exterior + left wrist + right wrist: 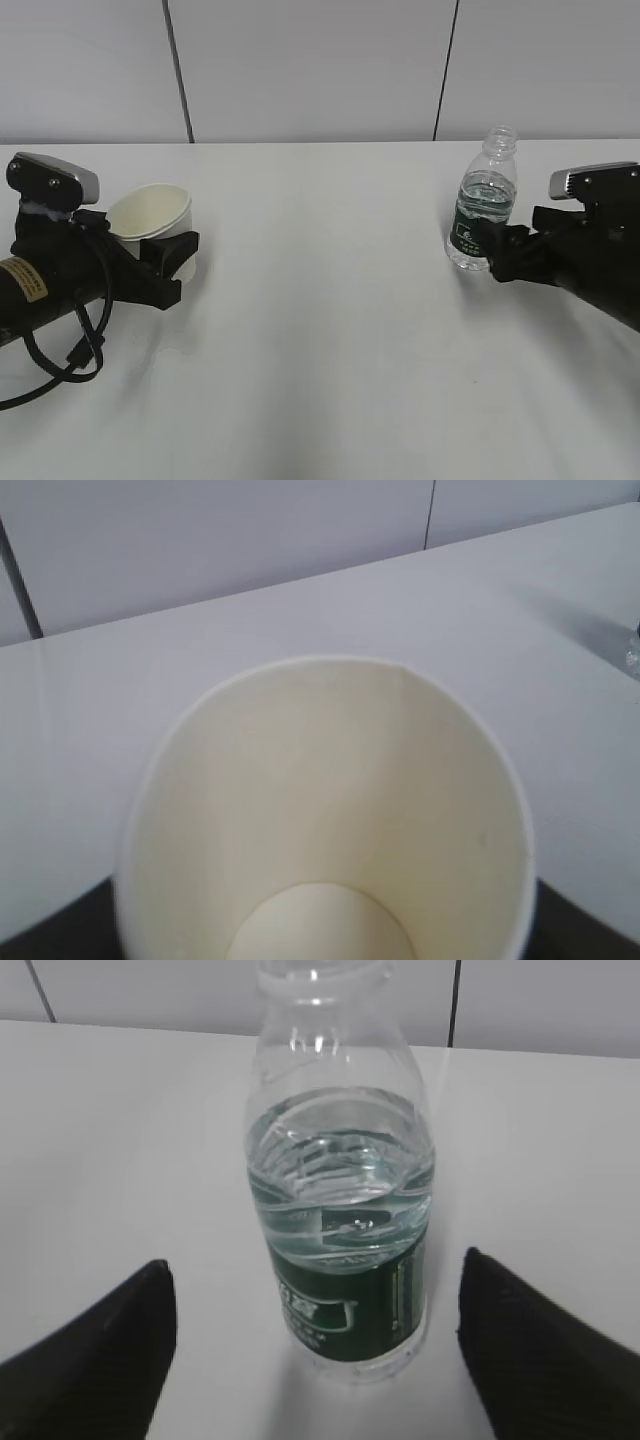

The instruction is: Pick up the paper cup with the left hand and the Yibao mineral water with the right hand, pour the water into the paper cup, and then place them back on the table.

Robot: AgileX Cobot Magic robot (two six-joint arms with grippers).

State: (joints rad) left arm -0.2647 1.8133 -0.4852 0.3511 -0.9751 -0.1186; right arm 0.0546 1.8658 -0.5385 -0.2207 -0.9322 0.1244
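My right gripper next has to grab the capless bottle around its green-labelled body to pick it up for pouring, because the water in the bottle has to go into the paper cup.
The white paper cup sits between the fingers of my left gripper at the left of the table, leaning slightly. In the left wrist view the cup fills the frame, cream inside and dry. The black fingers press its sides at the bottom corners. The Yibao mineral water bottle stands upright at the right, capless and about half full. My right gripper is open at its base. In the right wrist view the bottle stands between the spread fingertips, with gaps on both sides.
A grey panelled wall with dark seams runs behind the table's far edge. A black cable loops from the left arm onto the table. White tabletop lies between the two arms.
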